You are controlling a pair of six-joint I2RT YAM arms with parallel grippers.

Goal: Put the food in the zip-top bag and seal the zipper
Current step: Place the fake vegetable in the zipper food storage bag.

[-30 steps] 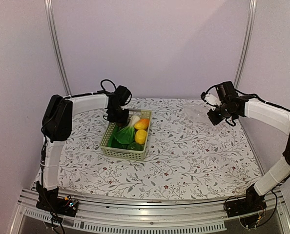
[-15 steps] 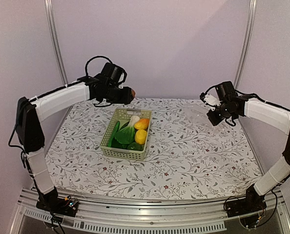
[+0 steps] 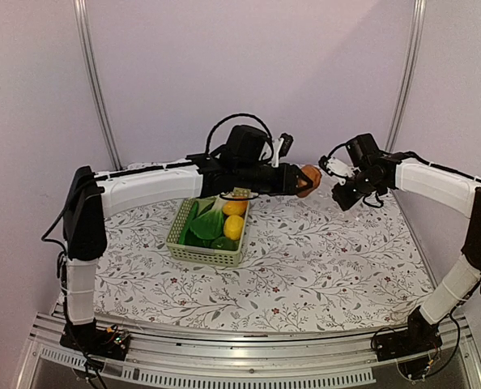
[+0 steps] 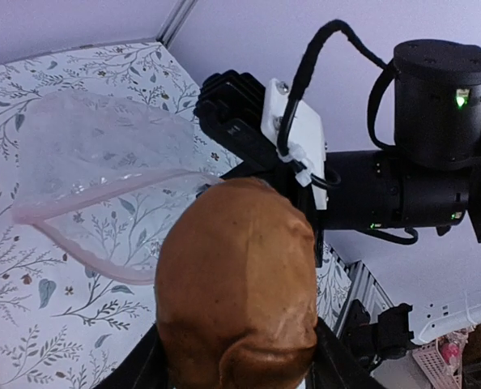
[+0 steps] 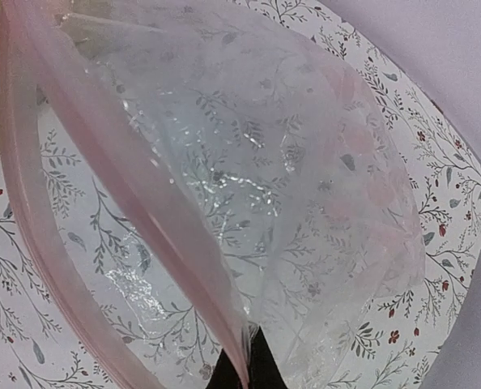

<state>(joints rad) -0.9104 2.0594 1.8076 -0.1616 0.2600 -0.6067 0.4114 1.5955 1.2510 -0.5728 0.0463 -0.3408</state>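
Observation:
The brown piece's whole tip [image 4: 236,211] shows in front of the bag's pink zipper. The brown piece stays held by my left gripper from here until it is inside.
My left gripper [image 3: 304,181] is shut on the brown mushroom-like piece [image 3: 309,179] and holds it in the air right of the basket, close to my right gripper [image 3: 342,193]. In the left wrist view the brown piece [image 4: 236,275] fills the lower middle, with the open mouth of the zip-top bag [image 4: 103,154] just beyond it. My right gripper [image 5: 253,369] is shut on the bag's [image 5: 257,162] upper mouth edge and holds it up off the table. The pink zipper strip [image 5: 95,154] gapes open in a loop. The other food, a yellow lemon [image 3: 233,227], an orange-yellow mango [image 3: 235,207], bok choy [image 3: 209,220] and a cucumber [image 3: 189,217], lies in the basket.
The pale green lattice basket [image 3: 205,254] stands left of centre on the floral tablecloth [image 3: 321,267]. The left arm [image 3: 151,185] stretches across above the basket's far end. A purple wall and metal uprights close off the back.
My left arm rose from the basket with the brown piece and swung right across the table to the bag's mouth. My right gripper shifted slightly left with the bag.

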